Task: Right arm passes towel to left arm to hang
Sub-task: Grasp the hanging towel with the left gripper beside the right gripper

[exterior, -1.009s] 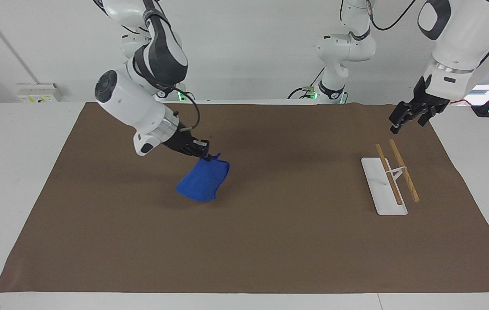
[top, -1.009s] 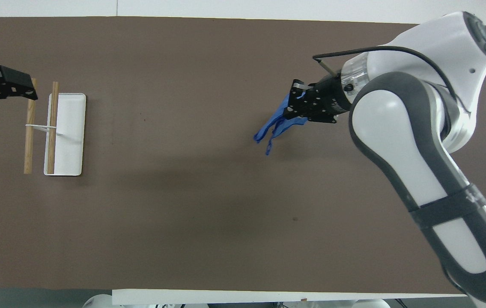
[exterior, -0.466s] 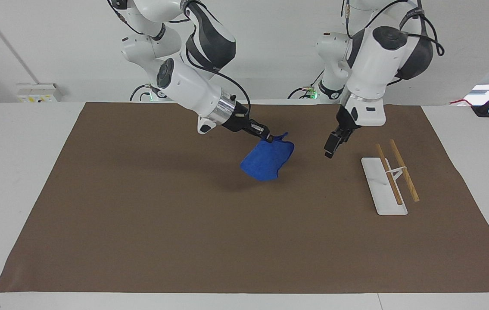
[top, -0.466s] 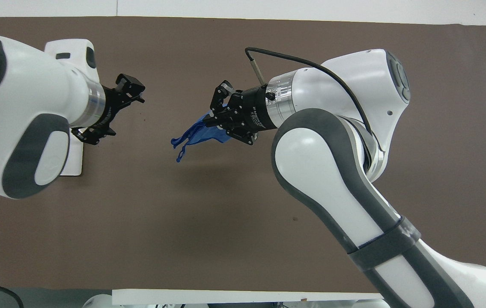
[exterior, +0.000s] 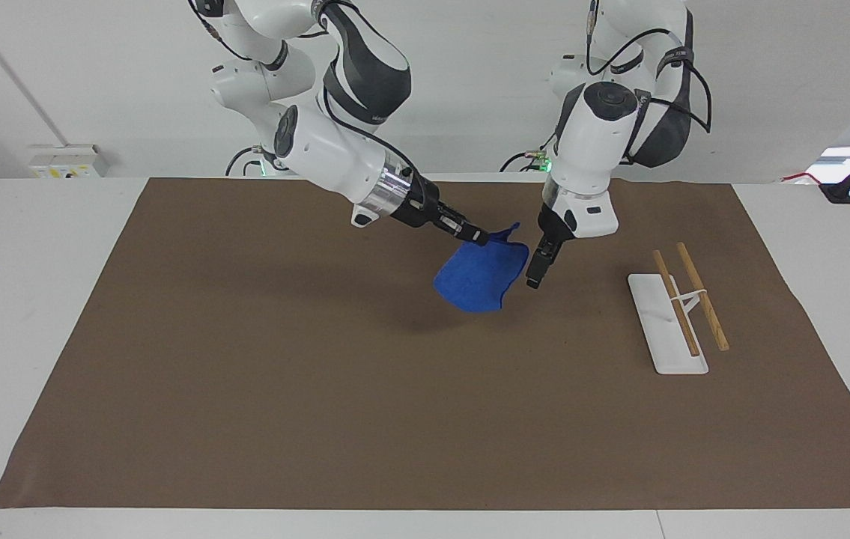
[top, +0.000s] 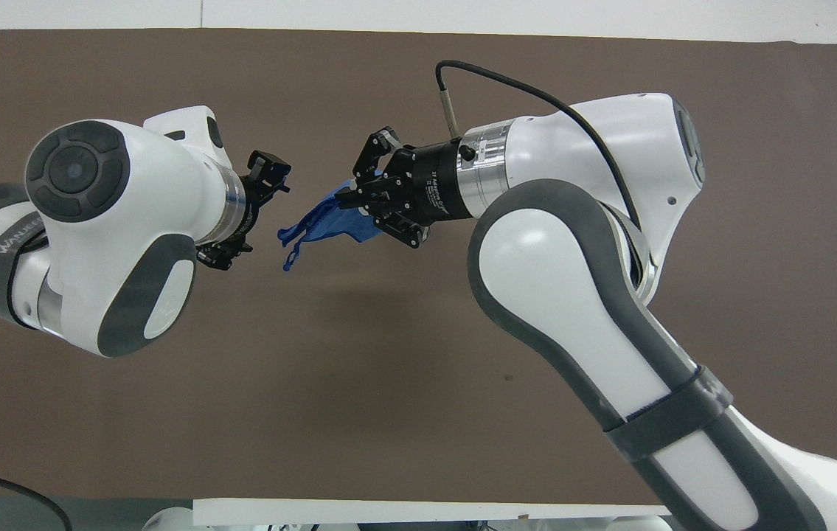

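Observation:
My right gripper stays closed around the towel's top corner. So to hang the towel, my left gripper next needs to grab it by its free edge [top: 287,235].
The bright blue towel [exterior: 481,275] hangs in the air over the brown mat, pinched at its top corner by my right gripper [exterior: 478,237], which is shut on it. In the overhead view the towel [top: 317,221] trails from the right gripper [top: 350,199] toward my left gripper [top: 254,214]. The left gripper [exterior: 534,274] points down just beside the towel's free edge, open, with its fingers spread apart and nothing between them. I cannot tell whether it touches the cloth.
A white rack [exterior: 666,329] with two wooden rods [exterior: 702,296] stands on the brown mat [exterior: 245,389] toward the left arm's end; the left arm hides it in the overhead view. My two white arms stand at my edge of the table.
The left arm has swung in from near the rack until its gripper is beside the towel. The right gripper has carried the towel a little farther toward the left arm's end.

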Tool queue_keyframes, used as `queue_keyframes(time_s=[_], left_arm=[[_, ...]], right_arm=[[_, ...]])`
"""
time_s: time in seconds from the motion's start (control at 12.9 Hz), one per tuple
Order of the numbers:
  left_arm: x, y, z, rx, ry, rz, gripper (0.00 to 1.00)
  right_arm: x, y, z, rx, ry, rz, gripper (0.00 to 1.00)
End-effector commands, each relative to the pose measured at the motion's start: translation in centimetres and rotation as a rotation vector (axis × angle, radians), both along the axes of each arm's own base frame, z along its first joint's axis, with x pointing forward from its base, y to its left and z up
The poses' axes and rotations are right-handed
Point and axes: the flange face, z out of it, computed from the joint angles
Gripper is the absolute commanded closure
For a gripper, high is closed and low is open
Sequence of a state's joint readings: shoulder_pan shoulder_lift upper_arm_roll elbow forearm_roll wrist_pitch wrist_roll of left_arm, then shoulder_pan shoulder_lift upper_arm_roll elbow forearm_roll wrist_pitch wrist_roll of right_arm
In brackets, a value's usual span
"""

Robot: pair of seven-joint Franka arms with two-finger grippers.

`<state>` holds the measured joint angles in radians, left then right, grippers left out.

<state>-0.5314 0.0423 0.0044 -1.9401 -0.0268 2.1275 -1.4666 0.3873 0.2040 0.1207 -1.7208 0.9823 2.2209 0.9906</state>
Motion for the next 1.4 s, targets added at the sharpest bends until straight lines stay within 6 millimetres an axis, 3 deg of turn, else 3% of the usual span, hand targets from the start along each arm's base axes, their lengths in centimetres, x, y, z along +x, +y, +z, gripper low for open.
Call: queue_keyframes(time_s=[0.0, 0.16, 0.39, 0.47, 0.62, 0.85, 1.16, 1.24, 1.32], left_arm=[[-0.6, -1.3, 0.1, -0.066, 0.002, 0.093, 0.06], [-0.4, -1.7, 0.0, -0.124, 0.015, 0.148, 0.16], [-1.7, -3.3, 0.1, -0.125, 0.044, 0.193, 0.16], [-1.9, -3.4, 0.1, -0.122, 0.053, 0.211, 0.21], [-1.8, -3.4, 0.1, -0.127, 0.052, 0.229, 0.51], [-1.5, -3.4, 0.3, -0.133, 0.043, 0.229, 0.85], [0.5, -2.8, 1.7, -0.147, 0.025, 0.253, 0.99], [1.1, -2.7, 2.3, -0.149, 0.023, 0.259, 1.0], [1.8, -3.0, 2.6, -0.144, 0.027, 0.256, 1.0]], right_arm=[[0.0, 0.1, 0.0, 0.017, 0.012, -0.024, 1.0], [-0.1, 0.1, -0.1, 0.016, 0.017, -0.026, 1.0], [-0.1, 0.1, -0.1, 0.016, 0.015, -0.026, 1.0], [-0.1, 0.1, -0.1, 0.016, 0.015, -0.026, 1.0], [-0.1, 0.1, -0.1, 0.016, 0.015, -0.026, 1.0], [-0.1, 0.1, -0.1, 0.015, 0.014, -0.026, 1.0], [-0.1, 0.2, -0.1, 0.014, 0.011, -0.024, 1.0], [-0.1, 0.2, -0.1, 0.013, 0.006, -0.023, 0.98], [0.0, 0.1, -0.1, 0.006, -0.005, -0.018, 0.77]])
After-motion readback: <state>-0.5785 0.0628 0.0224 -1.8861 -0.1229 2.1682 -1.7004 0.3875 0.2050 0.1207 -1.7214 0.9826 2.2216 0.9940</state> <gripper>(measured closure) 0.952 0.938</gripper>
